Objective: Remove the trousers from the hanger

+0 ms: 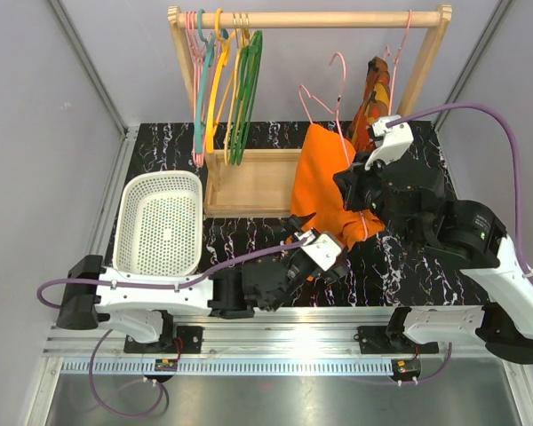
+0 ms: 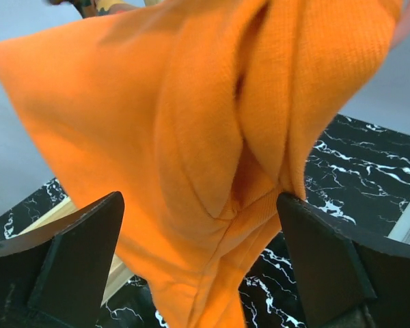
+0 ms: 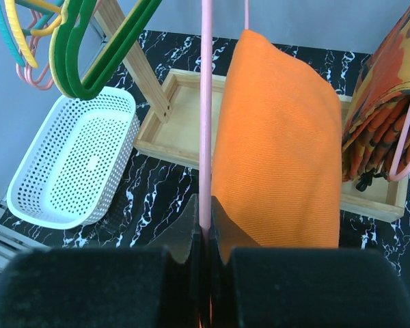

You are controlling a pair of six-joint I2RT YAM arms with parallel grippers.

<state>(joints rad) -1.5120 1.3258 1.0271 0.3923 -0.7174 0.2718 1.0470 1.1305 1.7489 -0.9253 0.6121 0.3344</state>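
My left gripper is to grab the orange trousers by their lower end [image 1: 322,232] [image 2: 206,222] next, so that it can pull them off the hanger.
The bright orange trousers [image 1: 324,186] hang draped over the thin pink hanger [image 1: 339,89], held off the rack above the black marble table. My right gripper [image 3: 206,219] is shut on the pink hanger's wire [image 3: 206,102], with the trousers [image 3: 277,150] hanging just to its right. In the top view the right gripper [image 1: 360,173] sits at the trousers' right edge. My left gripper [image 2: 201,263] is open, with the lower end of the trousers [image 2: 191,137] hanging between its fingers [image 2: 75,263]. In the top view it [image 1: 315,248] is at the cloth's bottom.
A white perforated basket [image 1: 160,222] lies at the left. The wooden rack [image 1: 311,18] with its base tray [image 1: 249,182] stands behind, holding teal, yellow, green and pink hangers [image 1: 222,80] and an orange-brown patterned garment [image 1: 373,98] on the right.
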